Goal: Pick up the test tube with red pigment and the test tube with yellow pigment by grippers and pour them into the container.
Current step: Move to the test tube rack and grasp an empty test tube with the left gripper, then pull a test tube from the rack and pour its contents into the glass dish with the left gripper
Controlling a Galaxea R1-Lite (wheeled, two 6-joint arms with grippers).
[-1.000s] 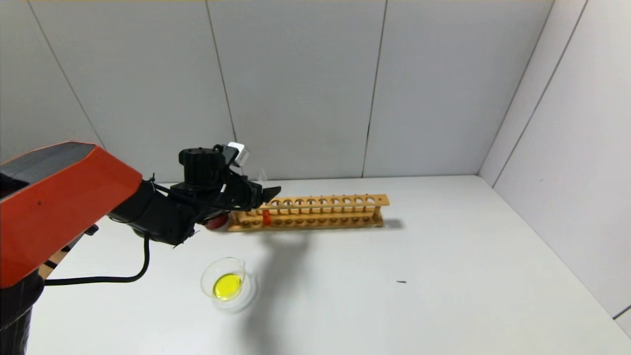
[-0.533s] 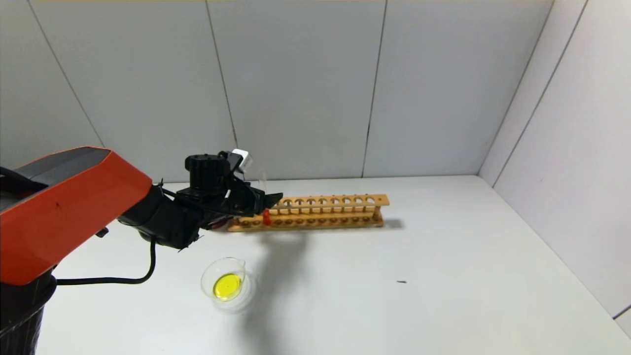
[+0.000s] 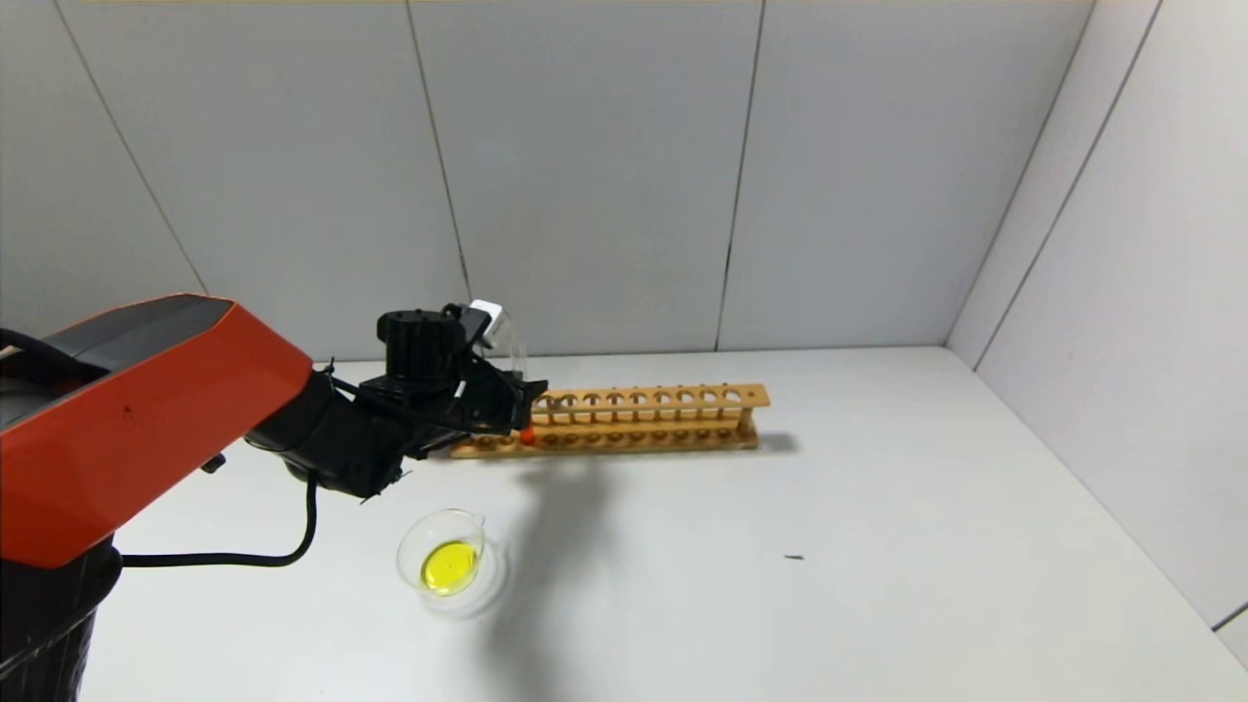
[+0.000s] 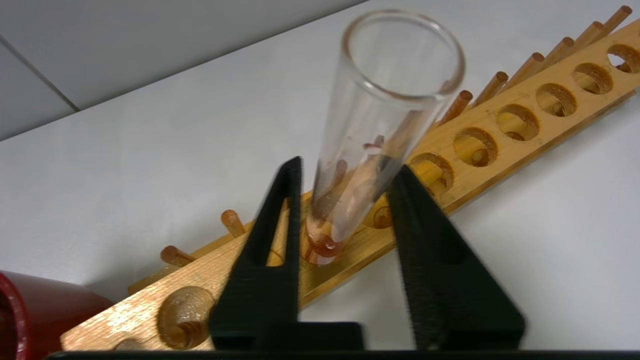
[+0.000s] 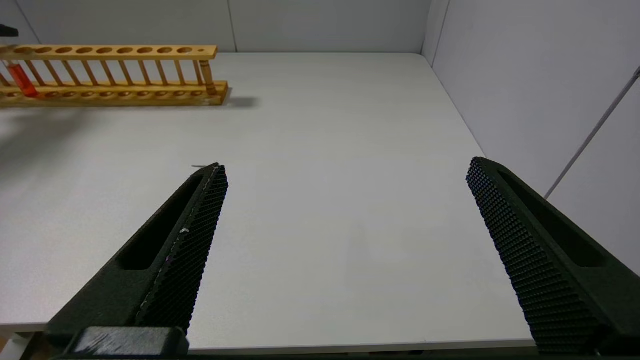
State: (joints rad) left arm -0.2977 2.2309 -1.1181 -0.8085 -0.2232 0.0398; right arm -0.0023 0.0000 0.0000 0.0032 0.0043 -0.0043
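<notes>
The bottom of the red test tube is surrounded by the wood of the rack. My left gripper should grab the upper glass side of the test tube next, to pour it.
The test tube with red pigment (image 3: 527,436) stands in a hole near the left end of the wooden rack (image 3: 663,419). In the left wrist view the tube (image 4: 380,115) is clear with a little red liquid at its bottom. My left gripper (image 3: 531,395) is closing, with one finger on each side of the tube (image 4: 347,165). The container (image 3: 409,534) sits on the table in front of the rack and holds yellow liquid. The test tube with yellow pigment is not in view. My right gripper (image 5: 345,167) is open and empty above the near right table.
A dark red cup (image 4: 30,310) stands by the rack's left end. The rack (image 5: 115,92) runs left to right along the back of the white table, with several empty holes. Grey walls close the back and right sides.
My left gripper has moved right and down towards the rack. Its fingers now straddle the red-pigment tube. The dish and rack have not moved.
</notes>
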